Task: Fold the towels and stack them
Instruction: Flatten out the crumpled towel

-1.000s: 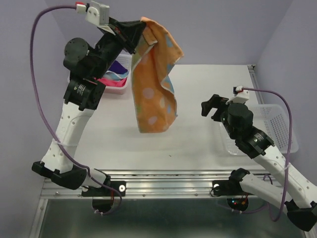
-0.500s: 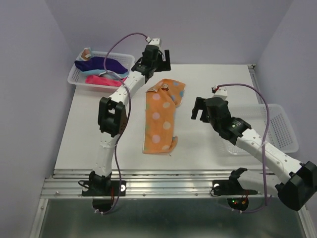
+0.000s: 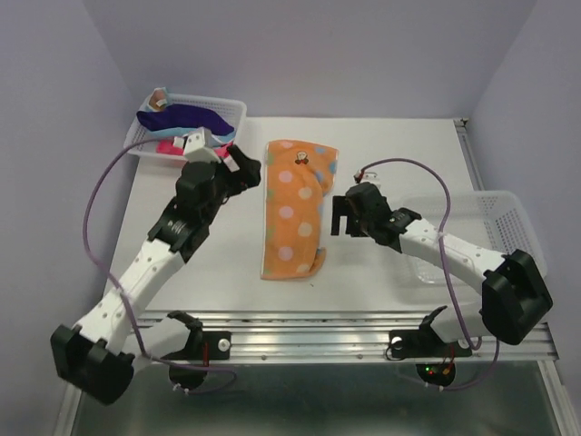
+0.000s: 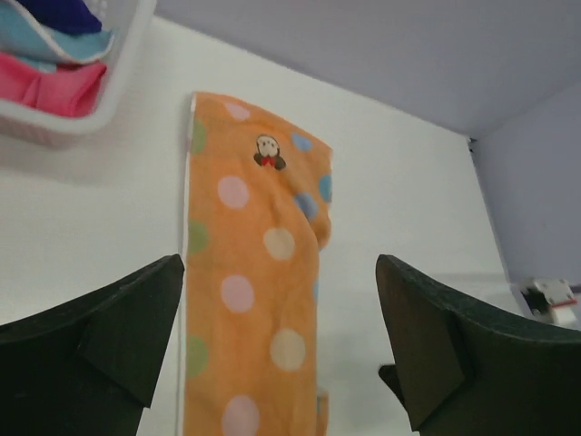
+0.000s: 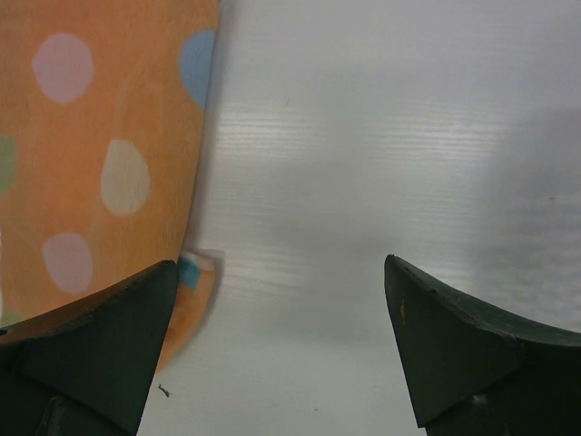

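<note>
Next, the right gripper takes hold of the orange polka-dot towel (image 3: 292, 211) by the small corner poking out at its near end, to fold the towel.
An orange polka-dot towel (image 3: 292, 211) lies flat on the table as a long strip, far end towards the back wall. A small corner pokes out at its near right. My left gripper (image 3: 241, 167) is open just left of the towel's far end and holds nothing. In the left wrist view the towel (image 4: 250, 272) lies ahead between the fingers (image 4: 136, 313). My right gripper (image 3: 339, 214) is open beside the towel's right edge, over bare table (image 5: 363, 163). The towel (image 5: 100, 154) fills the left of the right wrist view. Navy (image 3: 186, 116), pink (image 3: 171, 145) and light blue (image 4: 50, 41) towels lie in the basket.
A white mesh basket (image 3: 229, 107) holding the other towels stands at the back left corner. A second white basket (image 3: 513, 232) with nothing showing in it sits at the right edge. Purple walls close in the left, back and right sides.
The left gripper held the orange towel hanging in the air. It has opened, the towel now lies on the table, and the left arm has drawn back. The right gripper moved towards the towel's right edge.
</note>
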{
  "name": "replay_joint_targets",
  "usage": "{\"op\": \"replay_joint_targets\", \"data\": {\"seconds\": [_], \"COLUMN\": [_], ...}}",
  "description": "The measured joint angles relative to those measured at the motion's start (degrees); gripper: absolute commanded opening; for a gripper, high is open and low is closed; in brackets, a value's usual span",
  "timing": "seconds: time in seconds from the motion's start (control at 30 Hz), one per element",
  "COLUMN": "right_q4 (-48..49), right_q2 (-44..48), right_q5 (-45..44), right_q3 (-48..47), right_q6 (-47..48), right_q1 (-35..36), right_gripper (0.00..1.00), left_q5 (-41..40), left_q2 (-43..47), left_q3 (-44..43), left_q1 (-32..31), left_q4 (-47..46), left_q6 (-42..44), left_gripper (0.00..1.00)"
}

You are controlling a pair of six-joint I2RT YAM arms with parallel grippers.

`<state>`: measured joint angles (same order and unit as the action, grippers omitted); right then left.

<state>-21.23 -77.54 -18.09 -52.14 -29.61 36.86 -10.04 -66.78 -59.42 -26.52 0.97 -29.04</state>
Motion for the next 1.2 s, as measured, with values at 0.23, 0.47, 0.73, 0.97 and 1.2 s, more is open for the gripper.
{"op": "replay_joint_targets", "data": {"seconds": [0.23, 0.47, 0.73, 0.97, 1.2], "right_q4": [1.0, 3.2, 6.0, 7.7, 8.4], "right_q2": [-9.4, -14.5, -15.9, -16.7, -19.4], "right_q5": [3.6, 5.4, 9.0, 10.0, 10.1], "right_q3": [-1.8, -1.9, -1.9, -1.8, -1.8], "right_q6": [-0.3, -0.9, -1.2, -1.9, -3.1], "right_q1": [4.3, 5.2, 5.6, 5.6, 5.6], "right_gripper": [0.81, 0.66, 0.56, 0.48, 0.18], "left_q5": [3.7, 7.0, 10.1, 10.1, 9.8], "left_q2": [9.0, 9.9, 9.6, 8.9, 7.1], "left_q3": [24.7, 32.3, 33.4, 33.6, 33.6], "left_q1": [-3.6, -6.6, -9.5, -10.3, -10.7], "left_q4": [-0.8, 4.9, 3.7, 5.1, 5.6], "left_q6": [-10.7, -16.7, -20.5, -22.9, -24.0], "left_gripper": [0.99, 0.99, 0.99, 0.99, 0.99]}}
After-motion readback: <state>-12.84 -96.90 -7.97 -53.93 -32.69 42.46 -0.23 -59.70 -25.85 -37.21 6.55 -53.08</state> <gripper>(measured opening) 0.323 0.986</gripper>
